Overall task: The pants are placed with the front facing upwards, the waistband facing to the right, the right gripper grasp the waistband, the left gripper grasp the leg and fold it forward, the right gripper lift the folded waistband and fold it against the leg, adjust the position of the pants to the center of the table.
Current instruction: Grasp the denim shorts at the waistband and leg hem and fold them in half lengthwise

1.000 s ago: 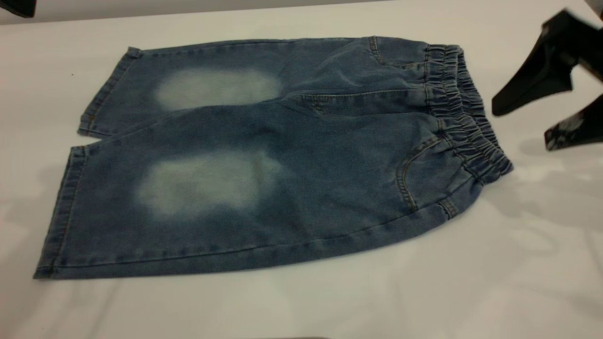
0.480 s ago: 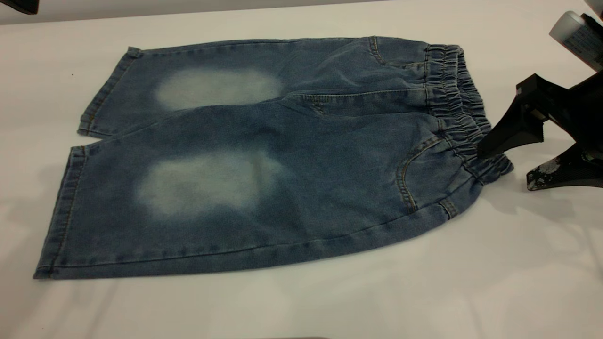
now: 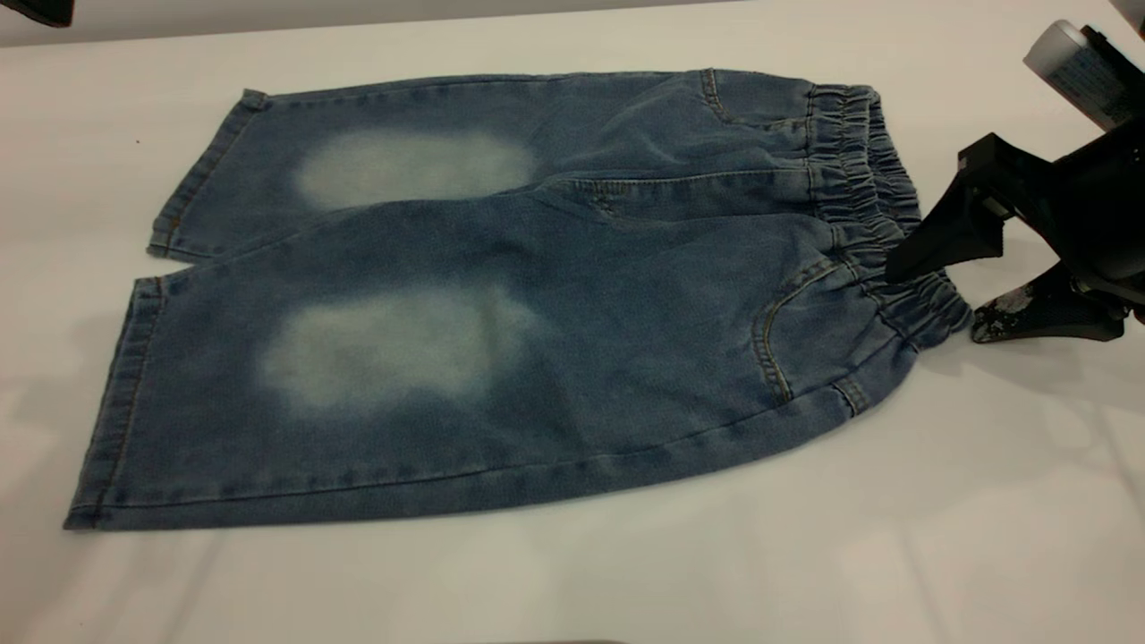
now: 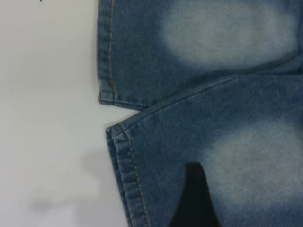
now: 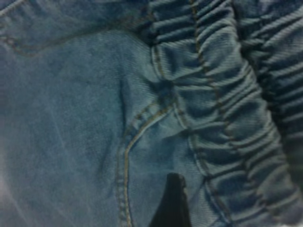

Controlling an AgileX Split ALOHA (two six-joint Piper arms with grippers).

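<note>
The right gripper grabs the pants by the ruched waistband beside the curved pocket next, to fold one leg over the other leg (image 3: 419, 166).
The blue denim pants (image 3: 501, 295) lie flat, front up, on the white table (image 3: 572, 581), with the legs to the left. The ruched waistband (image 3: 863, 170) faces right. My right gripper (image 3: 937, 302) stands open at the waistband's near end. Its upper finger (image 3: 935, 241) hangs over the gathered band and its lower finger (image 3: 1029, 313) rests on the table just beside it. In the right wrist view one dark finger (image 5: 171, 203) shows over the pocket seam next to the waistband (image 5: 222, 94). My left gripper (image 4: 235, 203) hovers open over the near leg by the hem (image 4: 124, 170); only one finger (image 4: 194, 201) shows.
A silver-white cylinder (image 3: 1069, 67) on the right arm sits at the far right edge. A dark piece of the left arm (image 3: 36, 11) shows at the top left corner. Bare tabletop surrounds the pants, widest along the front.
My right gripper has come down and leftward from beside the pants, and its upper finger now overlaps the waistband's near end. The pants have not moved.
</note>
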